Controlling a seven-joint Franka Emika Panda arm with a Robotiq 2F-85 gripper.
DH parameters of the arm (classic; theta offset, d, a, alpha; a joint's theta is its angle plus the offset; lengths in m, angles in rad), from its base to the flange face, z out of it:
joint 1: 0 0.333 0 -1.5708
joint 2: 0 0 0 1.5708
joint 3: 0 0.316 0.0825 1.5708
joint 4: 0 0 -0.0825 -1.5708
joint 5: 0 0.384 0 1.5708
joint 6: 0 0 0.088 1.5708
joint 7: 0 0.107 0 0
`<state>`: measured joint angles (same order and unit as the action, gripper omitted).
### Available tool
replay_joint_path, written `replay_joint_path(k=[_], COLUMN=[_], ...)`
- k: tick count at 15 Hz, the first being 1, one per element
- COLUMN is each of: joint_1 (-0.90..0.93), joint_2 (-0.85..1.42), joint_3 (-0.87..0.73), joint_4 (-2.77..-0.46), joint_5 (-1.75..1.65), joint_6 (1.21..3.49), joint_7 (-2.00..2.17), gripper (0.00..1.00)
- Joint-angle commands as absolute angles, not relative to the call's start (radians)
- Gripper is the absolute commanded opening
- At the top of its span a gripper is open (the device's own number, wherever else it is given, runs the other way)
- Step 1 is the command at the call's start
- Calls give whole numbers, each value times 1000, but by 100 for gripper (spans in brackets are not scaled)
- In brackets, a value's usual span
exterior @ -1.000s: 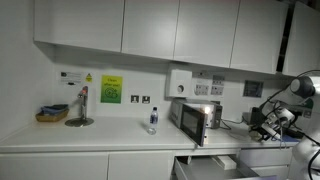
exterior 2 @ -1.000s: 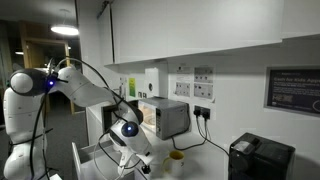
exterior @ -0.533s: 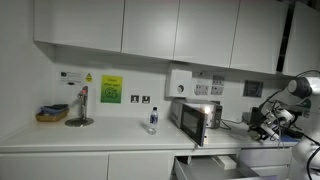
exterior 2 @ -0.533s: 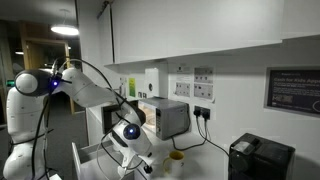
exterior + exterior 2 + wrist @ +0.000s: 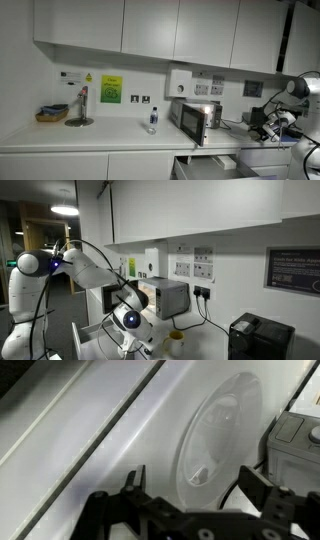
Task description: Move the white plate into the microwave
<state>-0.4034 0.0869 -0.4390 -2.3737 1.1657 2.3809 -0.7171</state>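
My fingers are still short of the plate [image 5: 215, 445] in the wrist view, so it is too early to close. My gripper should move about 3 cm outward and lower about 1 cm first, then close on the plate's near rim.
The white plate [image 5: 215, 445] lies on the white counter, seen from the wrist view just beyond my fingers. My gripper [image 5: 195, 485] is open, with both dark fingers still short of the plate's near rim, touching nothing that I can see. In both exterior views the gripper [image 5: 262, 128] [image 5: 140, 345] hangs low over the counter beside the microwave [image 5: 195, 118] [image 5: 165, 297], a small silver-grey box with a warm light inside. The plate itself is not clear in the exterior views.
A small water bottle [image 5: 152, 120] stands by the microwave. A tap [image 5: 80, 105] and a basket [image 5: 50, 114] are at the far end. An open drawer [image 5: 215, 165] sits below. A black box [image 5: 260, 338] and a yellowish cup [image 5: 176, 337] are nearby.
The arm has shifted only slightly; the gripper stays low over the counter and open.
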Motion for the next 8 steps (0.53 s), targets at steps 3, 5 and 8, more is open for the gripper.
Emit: replay_joint_path(k=[3,5,8], joint_1=[-434,-435,-435], joint_2=[126,131,144], joint_3=[-430,-430,-428], joint_4=[-2333,-2326,-2312], joint_5=[1224,1239,1255], joint_6=[2318,2304,2279], joint_7=[-787,-806,-835], gripper=[100,100,100])
